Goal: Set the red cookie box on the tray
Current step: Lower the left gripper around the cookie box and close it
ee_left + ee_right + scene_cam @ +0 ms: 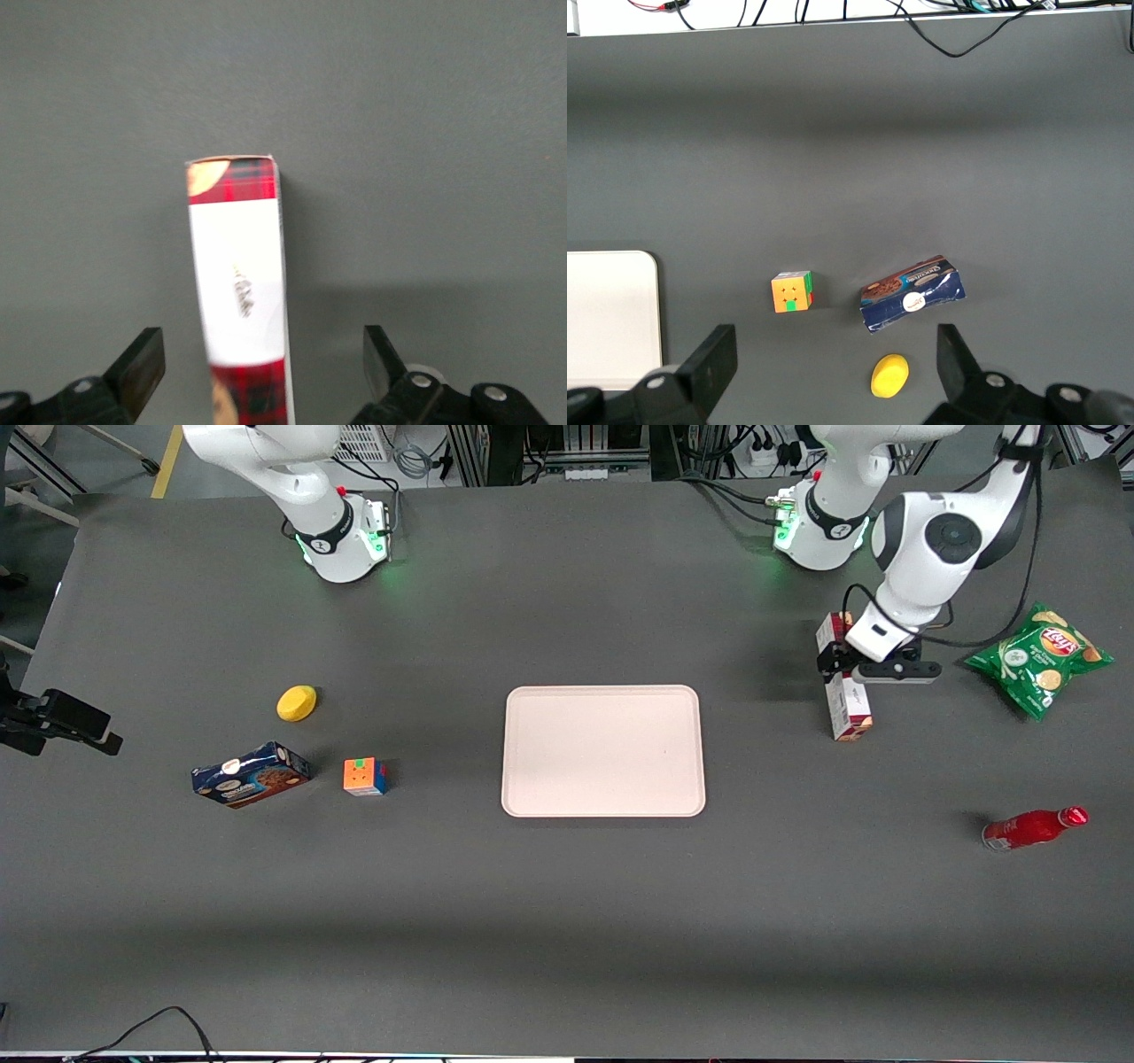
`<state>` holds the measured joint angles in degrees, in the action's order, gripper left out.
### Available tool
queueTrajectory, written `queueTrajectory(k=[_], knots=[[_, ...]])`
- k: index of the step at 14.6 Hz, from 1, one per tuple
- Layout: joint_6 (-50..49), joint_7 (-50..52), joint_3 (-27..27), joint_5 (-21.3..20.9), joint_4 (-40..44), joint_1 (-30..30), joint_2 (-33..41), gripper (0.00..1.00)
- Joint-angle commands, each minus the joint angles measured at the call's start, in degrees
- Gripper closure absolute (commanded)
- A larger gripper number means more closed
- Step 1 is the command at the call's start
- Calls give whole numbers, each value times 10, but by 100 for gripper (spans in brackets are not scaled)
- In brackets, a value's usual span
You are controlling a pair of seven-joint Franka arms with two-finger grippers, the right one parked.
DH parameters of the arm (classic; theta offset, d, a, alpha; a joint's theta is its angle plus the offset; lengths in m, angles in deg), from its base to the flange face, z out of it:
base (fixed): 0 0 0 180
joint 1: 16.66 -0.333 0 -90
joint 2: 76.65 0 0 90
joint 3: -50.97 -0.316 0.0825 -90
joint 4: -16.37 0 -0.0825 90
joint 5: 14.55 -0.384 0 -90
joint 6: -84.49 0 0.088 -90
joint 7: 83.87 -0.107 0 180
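Note:
Next, my left gripper should grab the red cookie box by its plaid middle band (255,390) to place it on the tray.
The red cookie box (850,710) lies on the table toward the working arm's end, its white side panel facing up and its long side pointing toward the front camera. The left gripper (837,662) is low over the box's farther half. In the left wrist view the gripper (261,354) is open wide and the box (239,274) lies between its fingers (142,367), with a gap on each side. The pale pinkish-beige tray (602,751) lies flat at the table's middle with nothing on it; its corner shows in the right wrist view (611,310).
A green chips bag (1038,657) lies beside the gripper, toward the table's end. A red bottle (1032,828) lies nearer the front camera. Toward the parked arm's end are a dark blue cookie box (251,774), a colour cube (365,777) and a yellow object (297,702).

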<state>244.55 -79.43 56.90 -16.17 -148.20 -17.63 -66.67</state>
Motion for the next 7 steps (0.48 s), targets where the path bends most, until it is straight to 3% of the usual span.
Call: queueTrajectory(k=[1, 7], knots=[[123, 8, -4, 2, -49, 11, -61, 0], [85, -20, -9, 1, -50, 5, -58, 0]])
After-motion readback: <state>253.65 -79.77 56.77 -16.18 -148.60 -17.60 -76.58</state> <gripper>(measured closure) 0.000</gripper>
